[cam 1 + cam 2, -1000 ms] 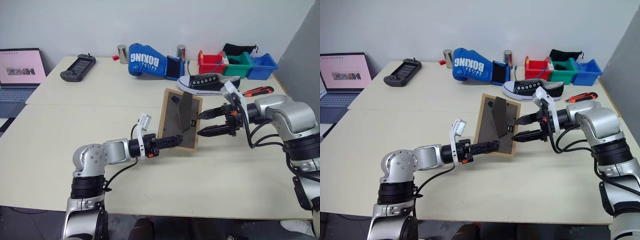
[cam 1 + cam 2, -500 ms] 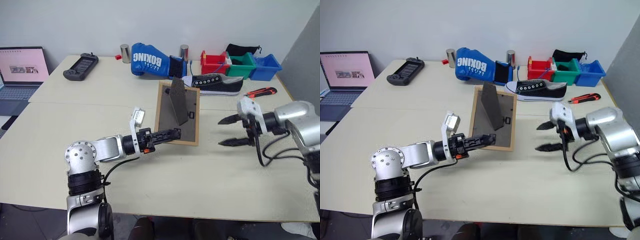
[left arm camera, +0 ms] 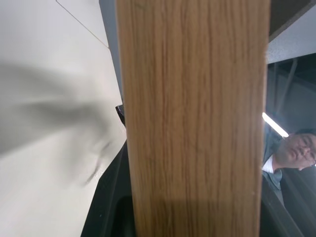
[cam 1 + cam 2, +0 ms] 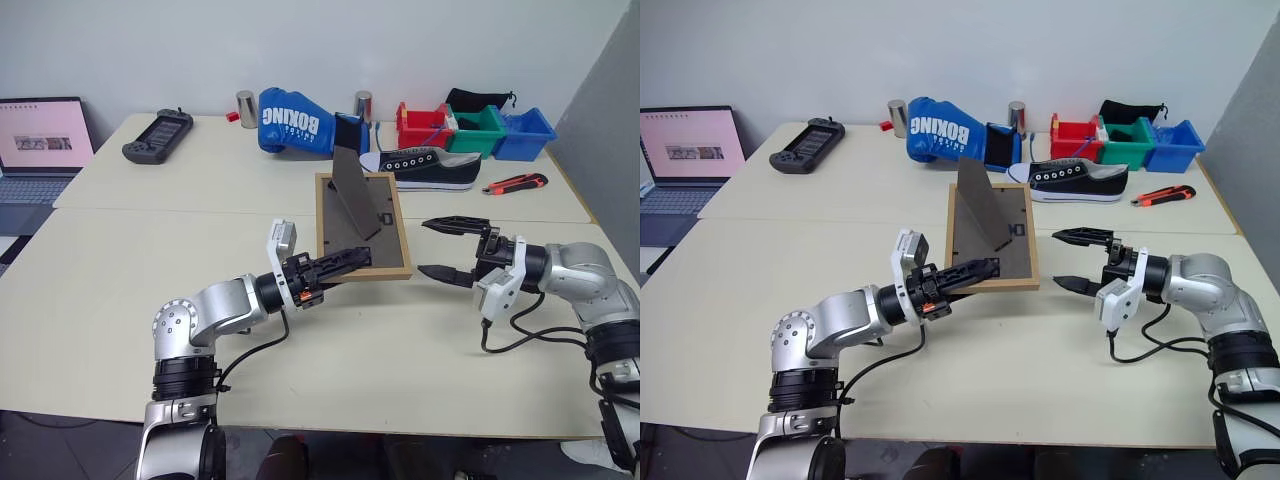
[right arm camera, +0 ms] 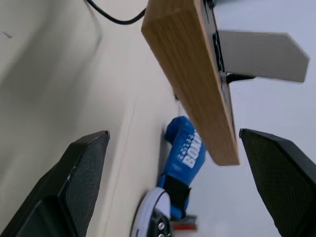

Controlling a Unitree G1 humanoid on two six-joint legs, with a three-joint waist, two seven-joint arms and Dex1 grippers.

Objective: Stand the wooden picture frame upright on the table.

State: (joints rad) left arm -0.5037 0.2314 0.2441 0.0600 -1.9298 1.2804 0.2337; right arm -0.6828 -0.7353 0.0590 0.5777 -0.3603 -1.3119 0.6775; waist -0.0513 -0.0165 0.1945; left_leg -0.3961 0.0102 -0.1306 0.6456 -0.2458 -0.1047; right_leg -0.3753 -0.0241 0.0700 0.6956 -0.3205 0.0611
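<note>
The picture frame needs to stand upright, so my right gripper should reach it and grab its wooden side edge [image 4: 398, 224] [image 5: 190, 84]. The frame's fold-out stand stays free.
The wooden picture frame [image 4: 390, 235] hangs tilted just above the table [image 4: 150, 250], its dark grey back facing up. Its fold-out stand [image 4: 350, 190] sticks up from the back. My left gripper [image 4: 360, 257] is shut on the frame's left edge, by the near corner, and the light-wood edge [image 3: 192, 118] runs between its fingers in the left wrist view. My right gripper [image 4: 422, 247] stands open to the right of the frame, apart from it, one finger above the other. In the right wrist view the frame's edge [image 5: 192, 74] and grey stand [image 5: 261, 61] lie ahead of the open fingers [image 5: 74, 182].
Along the back of the table lie a blue boxing glove [image 4: 295, 122], a black sneaker [image 4: 430, 168], red, green and blue bins [image 4: 478, 125], an orange utility knife [image 4: 515, 183], two metal cups [image 4: 245, 108] and a game controller [image 4: 157, 135]. A laptop [image 4: 40, 140] sits far left.
My right gripper has drawn away from the stand to the right and rolled, still open. My left gripper has rolled, tipping the frame back so it lies flatter.
</note>
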